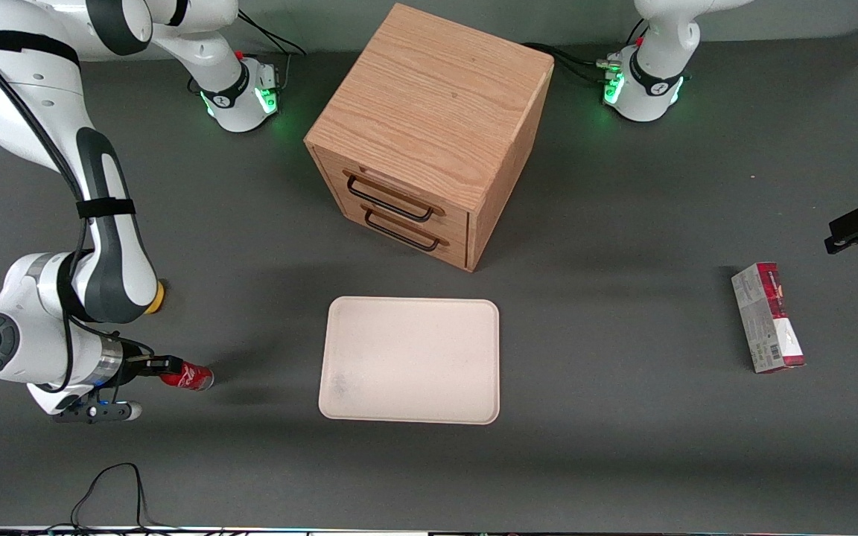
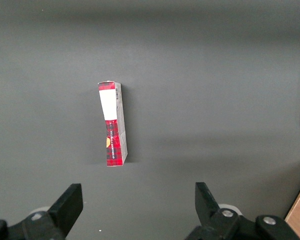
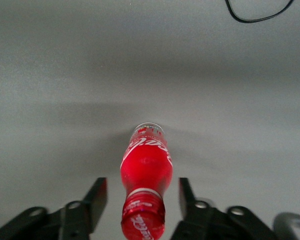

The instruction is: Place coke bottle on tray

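Note:
My right gripper takes hold of the coke bottle by its red-capped neck [image 3: 143, 210] next, to place the bottle on the tray.
The coke bottle [image 1: 192, 377] is small and red with white script. It stands upright on the dark table toward the working arm's end. In the right wrist view the coke bottle [image 3: 146, 165] points its red cap at the camera and its silvery base away. My right gripper [image 1: 170, 365] is over the table at the cap end. It is open, one finger [image 3: 97, 192] on each side of the neck, with a gap between each finger and the bottle. The cream-white tray [image 1: 410, 402] lies flat and bare at mid-table, in front of the drawers.
A wooden two-drawer cabinet [image 1: 429, 134] stands farther from the front camera than the tray. A red-and-grey carton [image 1: 768, 316] lies toward the parked arm's end, also in the left wrist view [image 2: 112, 123]. A yellow object [image 1: 158, 296] peeks out beside my forearm. A black cable [image 1: 109, 487] loops near the table's front edge.

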